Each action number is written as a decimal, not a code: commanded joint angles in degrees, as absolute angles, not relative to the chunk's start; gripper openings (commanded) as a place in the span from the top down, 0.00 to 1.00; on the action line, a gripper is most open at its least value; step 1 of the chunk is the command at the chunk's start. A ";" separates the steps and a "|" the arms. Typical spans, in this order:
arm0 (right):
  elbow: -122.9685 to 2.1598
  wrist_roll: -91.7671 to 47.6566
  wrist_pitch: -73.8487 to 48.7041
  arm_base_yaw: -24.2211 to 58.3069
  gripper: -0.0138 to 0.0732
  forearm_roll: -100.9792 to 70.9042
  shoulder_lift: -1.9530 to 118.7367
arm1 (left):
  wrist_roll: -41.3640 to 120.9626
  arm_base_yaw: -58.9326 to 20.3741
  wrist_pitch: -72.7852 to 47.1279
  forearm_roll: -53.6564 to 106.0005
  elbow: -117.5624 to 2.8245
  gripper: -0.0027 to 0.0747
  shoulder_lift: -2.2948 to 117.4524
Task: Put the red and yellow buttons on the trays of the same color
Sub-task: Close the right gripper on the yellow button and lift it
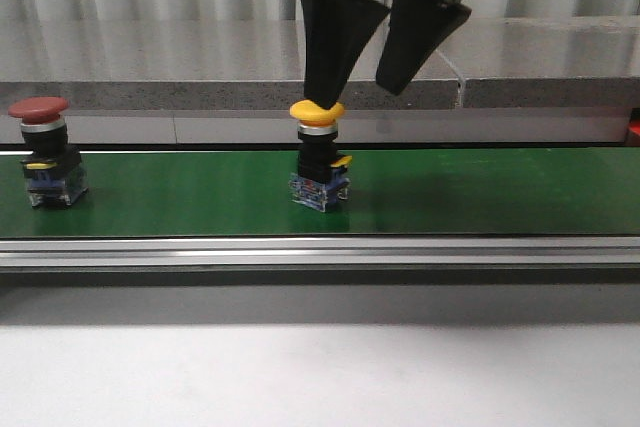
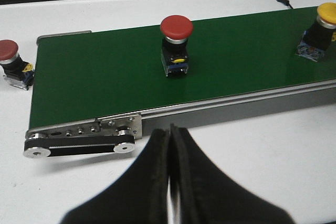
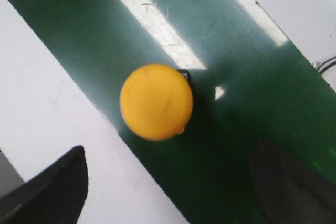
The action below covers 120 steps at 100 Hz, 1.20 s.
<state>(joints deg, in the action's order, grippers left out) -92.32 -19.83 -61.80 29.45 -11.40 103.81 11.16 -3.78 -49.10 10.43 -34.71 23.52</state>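
My right gripper's fingers are above the yellow cap point(image 1: 317, 112), short of the button's body, and would miss. I should lower before closing on the yellow button's black body point(image 1: 318, 157).
A yellow button point(image 1: 318, 111) stands upright on the green conveyor belt point(image 1: 480, 192), with a red button point(image 1: 38, 110) further left on the same belt. My right gripper point(image 1: 358, 90) hangs open just above the yellow button, one finger point(image 1: 335, 37) close over its cap. Seen from the right wrist, the yellow cap point(image 3: 156, 102) lies ahead of the wide-apart fingertips of the gripper point(image 3: 168, 150). My left gripper point(image 2: 170, 129) is shut on nothing over the white table, near the belt's end. It looks at the red button point(image 2: 176, 27) and the yellow button point(image 2: 326, 15). No trays are in view.
A second red button point(image 2: 9, 51) sits on the white table beyond the belt's end. The belt's metal side rail and end roller bracket point(image 2: 79, 140) lie in front of my left gripper. A grey ledge point(image 1: 150, 67) runs behind the belt.
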 commanded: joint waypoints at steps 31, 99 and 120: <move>-94.35 -22.77 -54.02 29.47 0.57 -13.81 106.03 | 11.27 -4.16 -45.45 11.90 -36.29 0.99 23.75; -93.51 -8.35 -55.16 22.90 0.86 -13.85 96.13 | 11.27 -4.16 -45.45 11.90 -36.29 0.99 23.75; -93.51 -7.89 -56.59 18.17 0.86 -13.74 92.21 | 11.27 -4.16 -45.45 11.90 -36.29 0.99 23.75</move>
